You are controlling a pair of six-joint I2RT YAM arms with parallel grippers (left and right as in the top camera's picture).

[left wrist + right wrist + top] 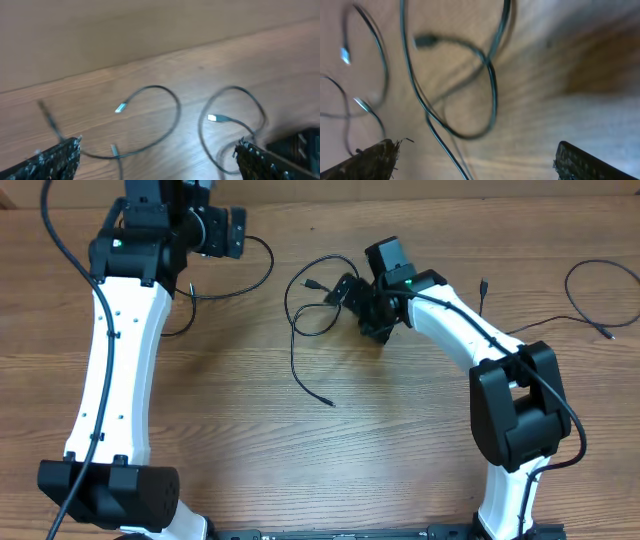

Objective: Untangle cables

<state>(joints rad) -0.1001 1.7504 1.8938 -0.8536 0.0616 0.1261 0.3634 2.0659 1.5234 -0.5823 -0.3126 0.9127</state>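
Observation:
Next, my right gripper grabs the looped black cable by its loop and lays it apart untangled, as this grip leaves the plug ends free.
A thin black cable [300, 310] lies looped on the wood table, its long tail ending in a plug [331, 402]. My right gripper [348, 290] is open just right of this loop, and in the right wrist view [477, 147] the crossed loop [491, 85] and a dark plug [423, 41] lie ahead of the fingers, ungrasped. My left gripper [228, 232] is open at the back left next to another cable loop [262, 268]. In the left wrist view [159, 145] that loop [172, 102] and two plugs [121, 107] [213, 118] lie ahead, blurred.
A third thin cable [598, 300] curls at the far right edge. A short cable end [484, 285] lies beside the right arm's white link [455, 325]. The left arm's white link [125, 350] runs down the left side.

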